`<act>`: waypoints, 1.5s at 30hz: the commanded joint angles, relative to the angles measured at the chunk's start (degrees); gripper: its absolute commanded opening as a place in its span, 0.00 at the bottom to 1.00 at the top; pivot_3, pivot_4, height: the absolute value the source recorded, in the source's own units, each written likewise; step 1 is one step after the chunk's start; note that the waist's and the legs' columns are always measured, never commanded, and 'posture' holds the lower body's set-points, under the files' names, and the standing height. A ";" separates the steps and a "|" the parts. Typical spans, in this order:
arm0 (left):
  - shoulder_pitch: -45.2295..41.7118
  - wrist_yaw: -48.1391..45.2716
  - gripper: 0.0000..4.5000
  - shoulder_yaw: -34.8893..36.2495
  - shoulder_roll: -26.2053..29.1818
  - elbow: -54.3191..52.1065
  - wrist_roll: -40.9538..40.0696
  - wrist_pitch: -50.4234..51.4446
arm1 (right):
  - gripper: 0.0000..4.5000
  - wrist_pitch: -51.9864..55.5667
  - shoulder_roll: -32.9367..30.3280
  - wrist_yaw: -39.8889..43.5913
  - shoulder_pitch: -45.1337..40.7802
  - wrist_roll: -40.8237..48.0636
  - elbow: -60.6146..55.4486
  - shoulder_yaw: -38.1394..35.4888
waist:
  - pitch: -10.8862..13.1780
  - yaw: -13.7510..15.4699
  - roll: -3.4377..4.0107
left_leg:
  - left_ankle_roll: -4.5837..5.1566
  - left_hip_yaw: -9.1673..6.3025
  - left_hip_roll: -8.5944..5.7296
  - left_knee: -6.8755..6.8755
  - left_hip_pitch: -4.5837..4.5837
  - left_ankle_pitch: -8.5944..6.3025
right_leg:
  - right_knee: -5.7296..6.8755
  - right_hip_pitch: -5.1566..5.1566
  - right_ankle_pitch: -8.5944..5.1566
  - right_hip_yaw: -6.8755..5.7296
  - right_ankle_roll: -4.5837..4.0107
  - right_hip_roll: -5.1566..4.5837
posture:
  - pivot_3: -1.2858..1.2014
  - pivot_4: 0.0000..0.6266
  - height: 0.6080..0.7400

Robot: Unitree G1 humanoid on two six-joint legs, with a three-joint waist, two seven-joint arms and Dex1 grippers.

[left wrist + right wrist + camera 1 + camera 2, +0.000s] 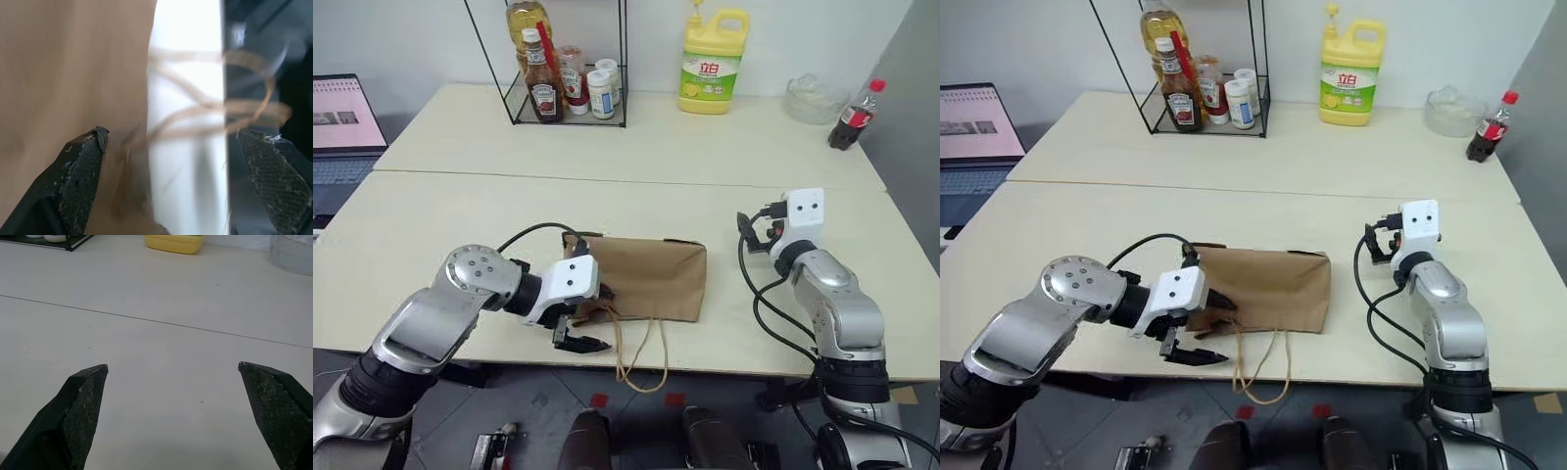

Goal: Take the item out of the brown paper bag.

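Note:
The bag needs to be grabbed next by its twine handle with my left gripper. The handle loops free past the table edge, while the brown paper lies flat.
The brown paper bag lies flat near the table's front edge, its twine handles hanging over that edge. My left gripper is open at the bag's front left corner, over the table edge. In the left wrist view its fingers stand wide apart, with the bag's side, a strip of table and the twine loops between them. My right gripper is open above bare table to the right of the bag, with nothing between its fingers. The item is hidden.
At the back stand a wire rack with sauce bottles, a yellow detergent jug, a clear bowl and a cola bottle. A laptop sits at far left. A seam joins two tables.

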 commanded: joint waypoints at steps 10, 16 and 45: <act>-3.67 -7.93 1.00 -3.10 -2.97 10.44 4.87 -34.34 | 1.00 -7.31 -17.72 31.53 11.68 10.93 -11.35 1.92 | 0.00 0.31 0.00 | 0.01 0.01 0.02 -0.01 0.01 0.00 | -0.06 0.03 -0.01 0.00 -0.01 0.02 | 0.52 0.24 1.00; -3.83 -9.03 1.00 -8.59 -6.47 17.58 11.12 -49.36 | 1.00 -19.26 -24.29 40.77 18.08 8.06 -12.70 4.21 | 0.00 0.47 0.00 | 0.01 0.01 0.01 0.03 0.03 -0.01 | -0.08 0.07 -0.01 0.02 -0.01 0.02 | 0.52 0.24 1.00; -7.45 9.66 0.01 -0.92 -17.39 15.28 -1.23 -11.12 | 1.00 -97.48 -24.95 39.94 17.61 -20.09 14.52 22.74 | 0.00 0.57 -0.06 | 0.01 -0.01 0.01 0.04 0.86 -0.01 | -0.14 0.95 -0.03 0.02 0.03 0.01 | 0.52 0.24 1.00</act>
